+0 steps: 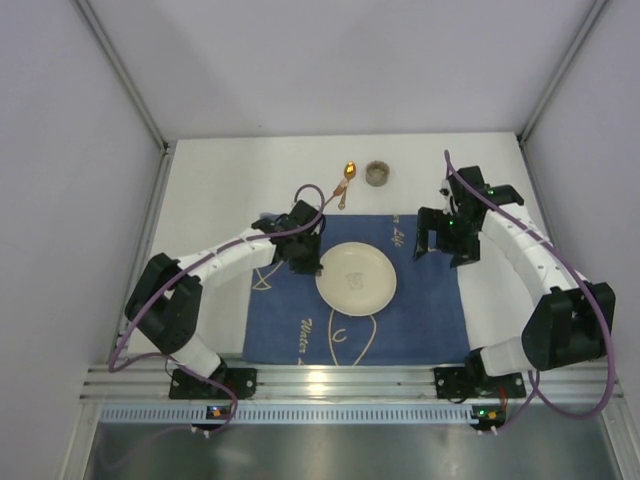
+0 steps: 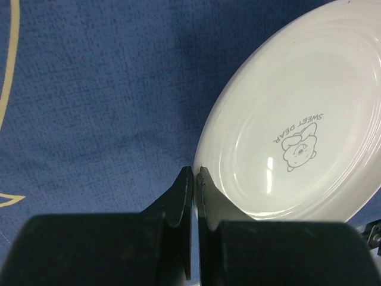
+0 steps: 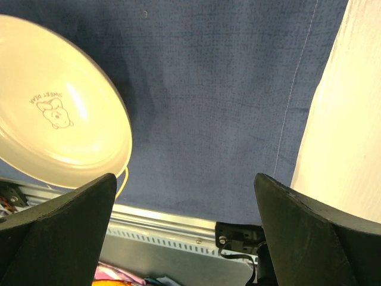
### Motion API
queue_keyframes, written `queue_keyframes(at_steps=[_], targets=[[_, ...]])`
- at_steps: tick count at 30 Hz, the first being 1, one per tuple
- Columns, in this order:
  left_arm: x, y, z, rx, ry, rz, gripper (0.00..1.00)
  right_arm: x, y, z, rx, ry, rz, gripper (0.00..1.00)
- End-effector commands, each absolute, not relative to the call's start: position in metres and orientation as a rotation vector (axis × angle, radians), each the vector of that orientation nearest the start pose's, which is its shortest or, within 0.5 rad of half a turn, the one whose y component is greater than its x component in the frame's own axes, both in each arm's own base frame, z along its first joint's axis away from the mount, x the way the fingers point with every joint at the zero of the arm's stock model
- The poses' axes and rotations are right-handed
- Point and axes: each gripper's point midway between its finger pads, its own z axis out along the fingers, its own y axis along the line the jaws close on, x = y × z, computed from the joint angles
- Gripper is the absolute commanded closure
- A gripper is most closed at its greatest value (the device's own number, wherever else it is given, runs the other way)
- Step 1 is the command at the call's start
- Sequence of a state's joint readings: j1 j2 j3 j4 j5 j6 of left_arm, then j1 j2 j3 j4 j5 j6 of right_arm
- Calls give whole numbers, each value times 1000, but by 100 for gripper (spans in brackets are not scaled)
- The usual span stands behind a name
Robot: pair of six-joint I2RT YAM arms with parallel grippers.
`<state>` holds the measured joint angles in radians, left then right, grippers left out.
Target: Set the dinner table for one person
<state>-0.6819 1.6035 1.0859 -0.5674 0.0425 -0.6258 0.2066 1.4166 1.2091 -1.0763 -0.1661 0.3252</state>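
Observation:
Empty cloth lies around the plate [image 1: 355,278], so the plate would settle flat near the middle of the navy cloth. It is now time for my left gripper to release the plate.
The dinner table [image 1: 230,180] is a white top with a navy cloth [image 1: 420,310] on it. A cream plate [image 1: 355,278] with a small bear print is held by its rim just above the cloth. My left gripper [image 1: 312,268] is at the plate's left rim. In the left wrist view its tips [image 2: 194,174] pinch the rim of the plate [image 2: 297,119], one over the cloth [image 2: 89,89], one over the plate. My right gripper [image 1: 445,252] is open and empty above the cloth's right part [image 3: 208,89], with the plate [image 3: 53,119] to one side.
A gold spoon [image 1: 346,182] and a small round cup [image 1: 377,173] lie on the white top beyond the cloth's far edge. Grey walls close in on three sides. A metal rail [image 1: 340,378] runs along the near edge.

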Motion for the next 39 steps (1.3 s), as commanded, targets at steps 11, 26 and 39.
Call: queue_keyframes(at_steps=[11, 26, 39], targets=[[261, -264, 83, 70, 2655, -473, 36, 247, 96, 140, 199, 2809, 400, 0], [355, -175, 100, -157, 2574, -214, 34, 246, 100, 131, 219, 2804, 431, 0], [363, -136, 32, -202, 2689, -59, 38, 250, 101, 125, 210, 2831, 434, 0]])
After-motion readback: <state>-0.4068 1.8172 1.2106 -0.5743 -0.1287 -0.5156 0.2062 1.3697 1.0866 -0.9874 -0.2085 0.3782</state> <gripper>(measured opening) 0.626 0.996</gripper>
